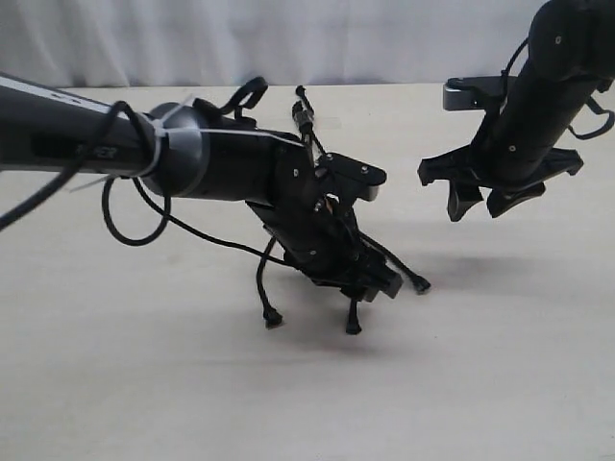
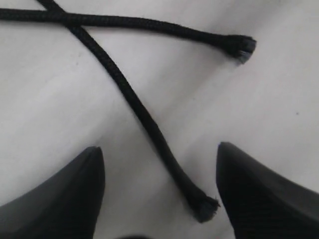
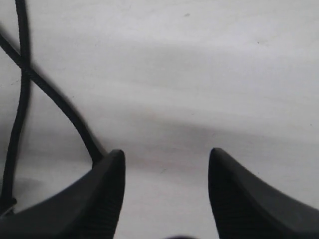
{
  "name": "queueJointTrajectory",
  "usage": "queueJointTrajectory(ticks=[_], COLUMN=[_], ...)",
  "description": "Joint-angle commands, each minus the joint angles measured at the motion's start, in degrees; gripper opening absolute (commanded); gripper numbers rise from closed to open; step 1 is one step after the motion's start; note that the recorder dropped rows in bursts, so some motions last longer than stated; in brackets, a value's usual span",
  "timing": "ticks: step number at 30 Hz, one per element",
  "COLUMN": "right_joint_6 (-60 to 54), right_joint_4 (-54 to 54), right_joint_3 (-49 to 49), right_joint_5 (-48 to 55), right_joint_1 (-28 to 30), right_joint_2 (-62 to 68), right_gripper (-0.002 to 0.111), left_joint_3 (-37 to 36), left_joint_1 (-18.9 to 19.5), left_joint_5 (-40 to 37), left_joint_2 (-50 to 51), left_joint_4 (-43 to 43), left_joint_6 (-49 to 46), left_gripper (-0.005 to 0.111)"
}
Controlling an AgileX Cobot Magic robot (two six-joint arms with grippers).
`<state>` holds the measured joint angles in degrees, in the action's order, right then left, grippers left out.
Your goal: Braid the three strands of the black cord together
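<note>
The robot has the cord to braid, so its left gripper should next grab the strand that lies under the other strand by its flared tip [image 1: 354,327] [image 2: 202,205].
The black cord has its bound head [image 1: 303,113] at the far middle of the table, and its three strands run toward the front. Their flared tips lie at the left [image 1: 273,320], the middle [image 1: 353,327] and the right [image 1: 421,284]. My left gripper [image 1: 375,281] hangs low over the strands, open. In the left wrist view two strands cross; one tip [image 2: 204,206] lies between the open fingers [image 2: 89,174] untouched, and the other tip [image 2: 241,47] lies farther off. My right gripper [image 1: 480,205] is raised at the right, open and empty. Two crossing strands [image 3: 22,74] show beside its fingers [image 3: 112,169].
The pale table [image 1: 500,384] carries only the cord. The left arm's thick cables [image 1: 125,226] loop down near the table at the left. A grey curtain [image 1: 288,38] closes the back.
</note>
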<state>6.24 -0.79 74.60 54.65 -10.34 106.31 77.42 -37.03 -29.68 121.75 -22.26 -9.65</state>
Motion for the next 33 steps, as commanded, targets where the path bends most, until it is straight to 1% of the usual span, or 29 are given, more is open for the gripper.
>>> queueJointTrajectory(ticks=[1, 2, 3, 4, 6, 7, 8, 11, 15, 17, 19, 20, 22, 24, 27, 29, 30, 33], right_joint_6=[-0.67, -0.67, -0.67, -0.67, -0.67, -0.67, -0.67, -0.67, -0.67, -0.95, -1.92, -2.77, -3.77, -6.24, -9.81, -12.80, -13.31, -13.58], right_joint_4=[-0.44, -0.53, -0.53, -0.53, -0.53, -0.53, -0.53, -0.53, -0.53, -0.17, 0.08, -0.12, -0.34, -3.00, -7.10, -8.78, -8.87, -8.70], right_joint_3=[-0.15, -0.15, -0.15, -0.15, -0.15, -0.15, -0.15, -0.15, -0.15, -0.15, -0.15, -0.15, -0.15, -0.15, -1.01, -2.27, -2.70, -2.95], right_joint_5=[0.50, 1.11, 1.60, 2.31, 2.86, 2.86, 2.63, 2.25, 2.69, 3.01, 2.17, 1.44, -0.94, -4.08, -6.17, -7.19, -7.34, -9.61], right_joint_1=[0.33, 0.33, 0.33, 0.33, 0.33, 0.33, 0.33, 0.33, 0.33, 0.33, 0.33, 0.33, 0.21, 0.21, 0.21, -0.53, -0.97, -3.38], right_joint_2=[-0.46, -0.46, -0.55, -0.68, -1.15, -1.48, -2.11, -3.89, -5.90, -6.42, -6.48, -6.20, -5.55, -4.65, -3.71, -3.73, -3.73, -3.73], right_gripper=[0.049, 0.049, 0.049, 0.049, 0.049, 0.049, 0.049, 0.049, 0.049, 0.049, 0.049, 0.049, 0.049, 0.049, 0.049, 0.049, 0.049, 0.049], left_joint_3=[2.03, 2.31, 2.31, 2.31, 2.31, 2.31, 2.31, 2.31, 2.31, 2.31, 2.31, 2.31, 1.88, 1.07, -1.10, -2.12, -2.38, -2.38], left_joint_1=[-1.82, -2.38, -2.88, -3.12, -3.39, -3.47, -3.47, -3.47, -3.47, -3.34, -2.04, -1.14, 1.94, 5.53, 11.07, 13.55, 15.10, 18.06], left_joint_5=[-1.50, -1.66, -1.66, -1.66, -1.76, -2.06, -2.55, -4.66, -5.79, -8.41, -12.90, -14.60, -16.51, -14.71, -10.37, -9.72, -9.33, -8.67], left_joint_2=[3.17, 3.59, 4.06, 4.56, 5.15, 5.26, 5.44, 5.08, 0.80, -1.91, -4.47, -5.31, -6.93, -7.48, -6.26, -4.73, -3.38, -0.89], left_joint_4=[0.17, 1.71, 3.55, 5.16, 9.10, 10.41, 11.88, 12.59, 13.28, 17.55, 24.77, 27.31, 31.88, 35.04, 35.31, 35.13, 35.24, 34.94], left_joint_6=[1.06, 1.18, 2.06, 3.01, 3.90, 3.90, 3.90, 4.48, 5.44, 5.44, 6.16, 7.60, 11.86, 14.87, 16.25, 16.67, 16.98, 17.34], left_gripper=[0.060, 0.056, 0.049, 0.039, 0.016, 0.007, 0.000, 0.000, 0.000, 0.000, 0.000, 0.000, 0.000, 0.000, 0.000, 0.000, 0.000, 0.000])
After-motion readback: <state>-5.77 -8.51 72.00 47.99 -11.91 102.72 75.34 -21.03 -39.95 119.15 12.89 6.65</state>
